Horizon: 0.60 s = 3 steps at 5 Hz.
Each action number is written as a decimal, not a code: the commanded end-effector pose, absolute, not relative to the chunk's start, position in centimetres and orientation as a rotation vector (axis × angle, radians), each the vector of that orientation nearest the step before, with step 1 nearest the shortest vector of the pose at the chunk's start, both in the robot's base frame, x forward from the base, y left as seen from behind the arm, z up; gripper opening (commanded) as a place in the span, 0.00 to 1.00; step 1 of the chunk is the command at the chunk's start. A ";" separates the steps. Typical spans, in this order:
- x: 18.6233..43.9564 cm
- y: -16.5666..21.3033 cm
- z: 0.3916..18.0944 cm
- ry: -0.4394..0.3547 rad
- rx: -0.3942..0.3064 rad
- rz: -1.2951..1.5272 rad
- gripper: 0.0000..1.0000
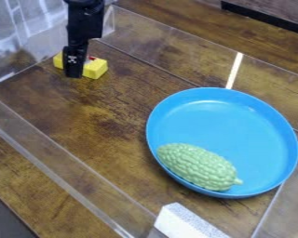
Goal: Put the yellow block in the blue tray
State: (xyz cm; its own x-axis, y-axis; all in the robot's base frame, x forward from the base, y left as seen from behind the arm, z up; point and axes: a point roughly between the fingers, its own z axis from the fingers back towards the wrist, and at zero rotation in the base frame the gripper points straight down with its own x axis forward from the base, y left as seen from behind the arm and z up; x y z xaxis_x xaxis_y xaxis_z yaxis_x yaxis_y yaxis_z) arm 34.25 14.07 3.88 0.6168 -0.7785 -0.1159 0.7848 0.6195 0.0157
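My gripper should next grab the yellow block by its middle, between its two ends. Then I need to put the block in the blue tray.
The yellow block lies on the wooden table at the upper left. My gripper points straight down over the block's left part, jaws open and low around it. One black finger with a white mark stands in front of the block and hides its middle. Yellow shows on both sides of that finger. Whether the fingers touch the block I cannot tell. The blue tray, a large round plate, sits well to the lower right, far from the gripper.
A green bumpy gourd lies inside the tray at its near left. A white object pokes in at the bottom edge. Clear low walls stand around the tabletop, one running along the lower left.
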 end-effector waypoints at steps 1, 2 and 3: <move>35.1 15.1 3.8 0.068 0.083 -0.894 1.00; 35.7 15.7 2.9 0.060 0.086 -0.917 1.00; 36.2 16.3 2.5 0.048 0.085 -0.931 1.00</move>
State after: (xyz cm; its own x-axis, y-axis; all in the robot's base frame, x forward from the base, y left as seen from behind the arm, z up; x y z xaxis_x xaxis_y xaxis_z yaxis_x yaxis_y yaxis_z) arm 36.14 15.37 1.95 0.5833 -0.8081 -0.0822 0.8120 0.5828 0.0334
